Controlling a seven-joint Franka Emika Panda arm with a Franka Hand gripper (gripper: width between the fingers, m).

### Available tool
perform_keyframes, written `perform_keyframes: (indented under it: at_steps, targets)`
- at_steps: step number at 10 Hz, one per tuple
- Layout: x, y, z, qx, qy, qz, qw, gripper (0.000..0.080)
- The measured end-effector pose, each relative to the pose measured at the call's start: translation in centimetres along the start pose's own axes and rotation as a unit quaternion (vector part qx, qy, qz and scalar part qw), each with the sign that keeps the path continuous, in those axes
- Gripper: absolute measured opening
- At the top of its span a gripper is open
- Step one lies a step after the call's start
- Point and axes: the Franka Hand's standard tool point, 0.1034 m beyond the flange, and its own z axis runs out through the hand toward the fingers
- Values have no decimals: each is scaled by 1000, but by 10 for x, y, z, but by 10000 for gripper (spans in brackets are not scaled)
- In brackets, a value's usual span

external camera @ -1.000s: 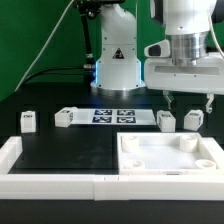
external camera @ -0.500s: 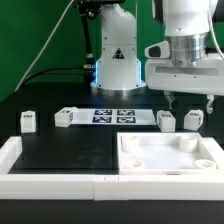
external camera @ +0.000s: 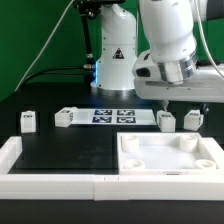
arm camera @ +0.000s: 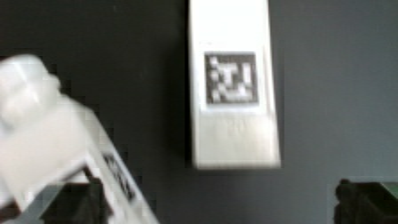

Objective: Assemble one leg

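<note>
I need to fit the white leg into the corner socket of the white tray-like piece, so I should next grab the leg by its tagged body (external camera: 194,117) (arm camera: 231,80).
Several white legs with black-and-white tags lie on the black table: one (external camera: 28,121) at the exterior view's left, one (external camera: 66,117) beside the marker board, and two (external camera: 166,121) (external camera: 193,119) at the right. My gripper (external camera: 186,105) hangs open and empty just above the two right legs. In the wrist view a leg (arm camera: 233,85) lies lengthwise with its tag up, ahead of the gap between my dark fingertips (arm camera: 370,203). A second white leg (arm camera: 54,125) lies tilted, close to the other fingertip. The gripper (arm camera: 214,205) touches neither leg.
The marker board (external camera: 115,116) lies at the back middle. The large white square tray-like piece (external camera: 128,150) with corner sockets sits at the front right. A white U-shaped wall (external camera: 40,182) borders the front and left. The robot base (external camera: 115,60) stands behind.
The arm has swung and tilted toward the exterior view's left above the two right legs. The legs have not moved.
</note>
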Motion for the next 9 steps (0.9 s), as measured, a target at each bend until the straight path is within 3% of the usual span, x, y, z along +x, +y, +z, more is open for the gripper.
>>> perform_keyframes:
  at_steps: [3, 5, 9]
  targets:
    - [-6, -12, 0, -12, -160, 19, 987, 649]
    - [-4, -14, 5, -15, -156, 29, 987, 649]
    - [-6, -12, 32, -28, -153, 29, 987, 649]
